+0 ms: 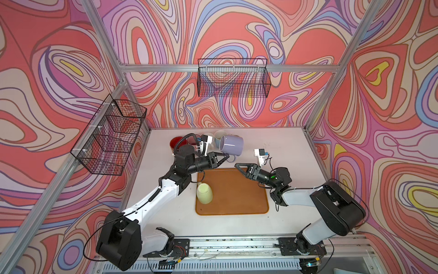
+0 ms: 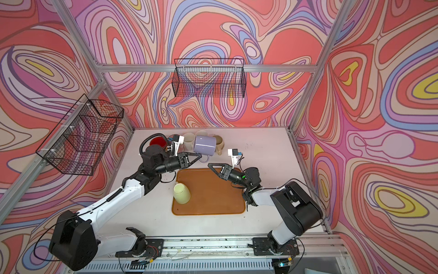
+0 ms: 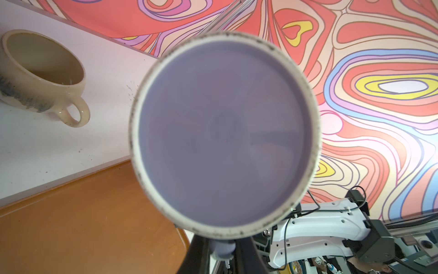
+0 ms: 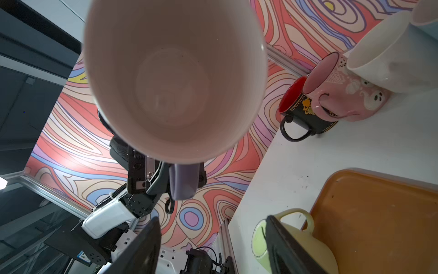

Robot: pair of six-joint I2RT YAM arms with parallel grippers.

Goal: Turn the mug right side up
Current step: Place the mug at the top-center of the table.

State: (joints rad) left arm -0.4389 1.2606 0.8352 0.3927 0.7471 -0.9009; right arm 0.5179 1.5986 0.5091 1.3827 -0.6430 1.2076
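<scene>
My right gripper grabs the handle of the lavender mug (image 1: 231, 145) from the side of the mug's open inside next, which leaves the mug's base free for setting it upright.
A lavender mug (image 1: 231, 145) (image 2: 205, 144) hangs on its side above the table, behind the tray's far edge. My left gripper (image 1: 227, 156) (image 2: 200, 156) (image 3: 221, 249) is shut on its handle (image 4: 183, 182). The left wrist view is filled by the mug's base (image 3: 225, 135). The right wrist view looks straight into the mug's white inside (image 4: 175, 78). My right gripper (image 1: 237, 165) (image 2: 210, 165) (image 4: 213, 227) stands open and holds nothing, just right of the mug and a little lower, apart from it.
A pale green mug (image 1: 204, 193) (image 4: 291, 239) stands upside down on the orange tray (image 1: 237, 194). Several mugs line the back of the table: red-lined black (image 1: 176, 143), pink (image 4: 343, 95), white (image 1: 219, 136), beige (image 3: 42, 71). Wire baskets (image 1: 233, 78) (image 1: 111, 135) hang on the walls.
</scene>
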